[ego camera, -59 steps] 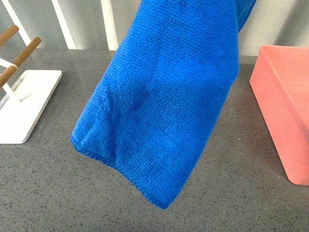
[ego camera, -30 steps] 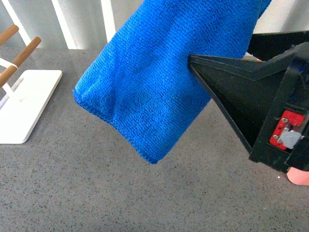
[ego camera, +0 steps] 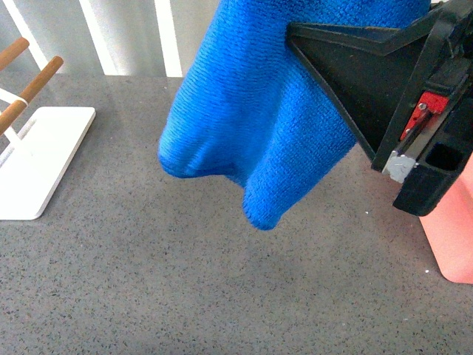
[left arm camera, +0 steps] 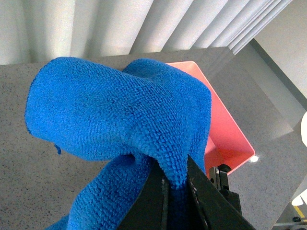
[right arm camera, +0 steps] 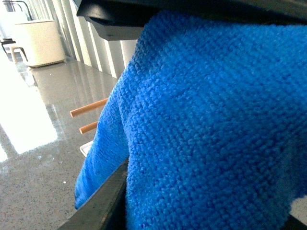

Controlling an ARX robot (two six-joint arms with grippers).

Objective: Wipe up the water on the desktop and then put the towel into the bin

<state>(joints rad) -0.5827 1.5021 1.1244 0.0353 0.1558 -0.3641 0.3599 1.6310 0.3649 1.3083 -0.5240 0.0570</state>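
Note:
The blue towel needs to go in the pink bin, so my right gripper should grab the towel by its bunched fold next.
The blue towel hangs bunched above the grey desktop, its upper part out of the front view. My left gripper is shut on a fold of the towel. Below and beyond it lies the pink bin, whose corner also shows as the bin at the right edge. One black finger of my right gripper presses against the towel's right side. My right gripper is open, and the towel fills the space between its jaws.
A white rack base with wooden rods stands at the left of the desktop. The rods also show past the towel in the right wrist view. White vertical slats run behind the desktop's far edge.
The towel has risen, bunched up and shifted right. My right gripper came in from the right and has climbed up beside the towel.

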